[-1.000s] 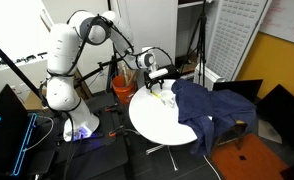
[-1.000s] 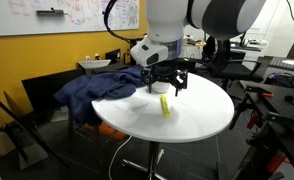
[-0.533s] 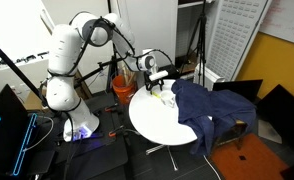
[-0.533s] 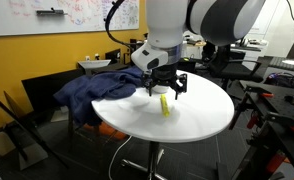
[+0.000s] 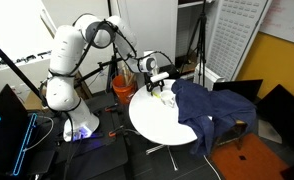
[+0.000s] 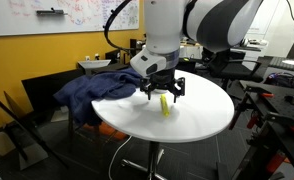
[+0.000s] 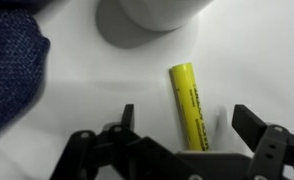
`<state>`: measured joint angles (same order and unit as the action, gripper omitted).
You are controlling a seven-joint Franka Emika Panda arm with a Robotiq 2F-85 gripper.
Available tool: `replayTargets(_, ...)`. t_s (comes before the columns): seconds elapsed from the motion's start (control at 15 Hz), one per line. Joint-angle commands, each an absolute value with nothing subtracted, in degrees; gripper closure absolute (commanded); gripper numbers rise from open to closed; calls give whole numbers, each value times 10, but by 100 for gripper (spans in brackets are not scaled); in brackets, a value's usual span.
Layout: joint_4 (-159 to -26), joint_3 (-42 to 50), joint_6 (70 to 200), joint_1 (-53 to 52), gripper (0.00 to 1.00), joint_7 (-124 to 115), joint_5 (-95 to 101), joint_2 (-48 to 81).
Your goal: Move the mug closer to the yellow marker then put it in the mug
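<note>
The yellow marker (image 7: 191,112) runs between my open fingers with empty table on both sides, and the mug (image 7: 163,12) stands beyond. It is now time to close on the marker.
In the wrist view the yellow marker (image 7: 190,105) lies on the white table, running between my open gripper's (image 7: 187,122) two fingers. The pale mug (image 7: 163,12) stands just beyond it at the top edge, only its lower part showing. In an exterior view my gripper (image 6: 162,90) hangs low over the marker (image 6: 165,105) near the middle of the round table; the mug is hidden behind the gripper there. In an exterior view the gripper (image 5: 160,80) is at the table's far edge.
A dark blue cloth (image 6: 92,88) is draped over one side of the round white table (image 6: 187,120); it also shows in the wrist view (image 7: 9,70) and in an exterior view (image 5: 202,103). Chairs, stands and cables surround the table.
My gripper has lowered toward the marker, fingers still open. The marker and the mug have not moved.
</note>
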<state>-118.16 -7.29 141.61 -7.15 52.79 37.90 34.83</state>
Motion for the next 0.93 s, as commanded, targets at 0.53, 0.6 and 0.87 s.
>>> replayTargets(0.53, -1156, -75, 1421, -66, 76, 557, 379, 364)
replayTargets(0.6, -1156, -75, 1420, -67, 84, 557, 379, 364)
replayTargets(0.87, -1156, -75, 1417, -69, 95, 552, 378, 360)
